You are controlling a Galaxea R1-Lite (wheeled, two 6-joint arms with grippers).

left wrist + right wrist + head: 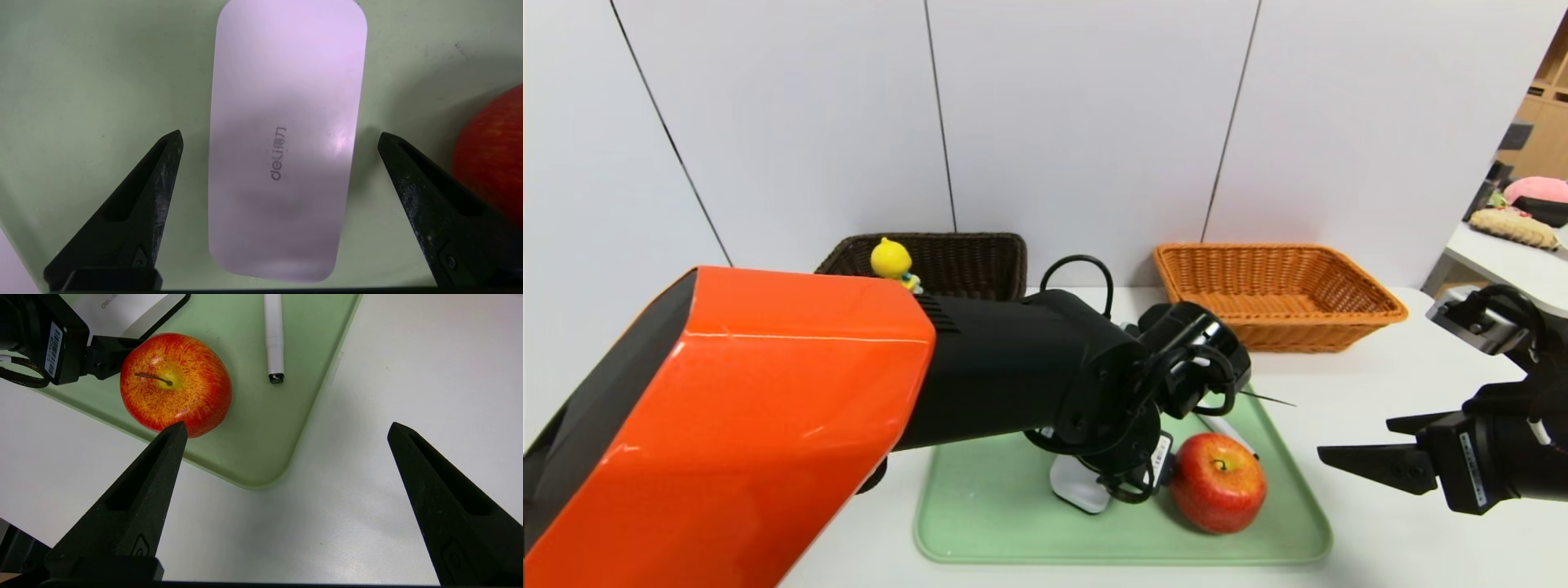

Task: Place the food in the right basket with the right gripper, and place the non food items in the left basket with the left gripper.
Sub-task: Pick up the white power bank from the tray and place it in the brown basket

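Note:
The fingers of the robot's left gripper reach down beside the long sides of the white case above the green tray (980, 506) (122, 88), so the left gripper will close.
On the green tray (980, 506) lie a red-yellow apple (1218, 482), a white pen (1227, 431) and a flat white "deli" case (1074, 482). My left gripper (280, 136) hangs open just above the case (286, 81), one finger on each side and neither touching it. The apple (494, 139) sits close beside one finger. My right gripper (1356, 441) is open and empty over the bare table, just off the tray's right front corner (261, 449), pointing toward the apple (175, 384). The dark brown left basket (980, 261) holds a yellow toy (891, 260). The orange right basket (1274, 294) looks empty.
Both baskets stand at the back against the white wall. My left arm's orange shell (727, 425) hides the table's left front. The white table (1380, 384) is bare between tray and right basket. A side table (1494, 261) with soft items stands far right.

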